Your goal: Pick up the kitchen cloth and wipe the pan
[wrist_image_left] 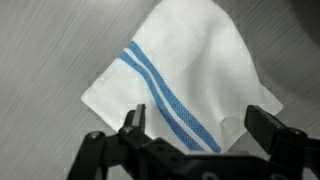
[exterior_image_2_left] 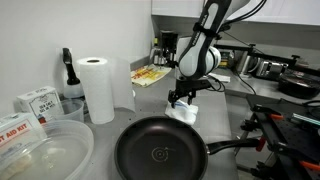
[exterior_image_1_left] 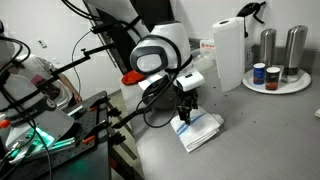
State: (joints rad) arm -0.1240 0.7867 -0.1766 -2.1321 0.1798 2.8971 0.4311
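My open fingers are above the cloth's surface in the wrist view. My gripper should go lower first and only then close on the cloth.
The kitchen cloth [wrist_image_left: 185, 75] is white with two blue stripes and lies folded on the grey counter. It also shows in both exterior views [exterior_image_1_left: 200, 131] [exterior_image_2_left: 186, 112]. My gripper [wrist_image_left: 200, 125] is open and hovers just above the cloth, with its fingers spread on either side of the cloth's near part. In the exterior views the gripper [exterior_image_1_left: 184, 112] [exterior_image_2_left: 181, 98] points straight down over the cloth. The dark round pan [exterior_image_2_left: 160, 152] with a long handle sits near the front of an exterior view, apart from the cloth. It is out of the wrist view.
A tall white paper towel roll [exterior_image_1_left: 229, 52] [exterior_image_2_left: 97, 88] stands on the counter. A round tray with metal shakers and jars [exterior_image_1_left: 277, 72] is at the back. Clear plastic containers [exterior_image_2_left: 45, 150] and boxes sit beside the pan. Dark equipment and cables [exterior_image_1_left: 60, 120] stand off the counter's edge.
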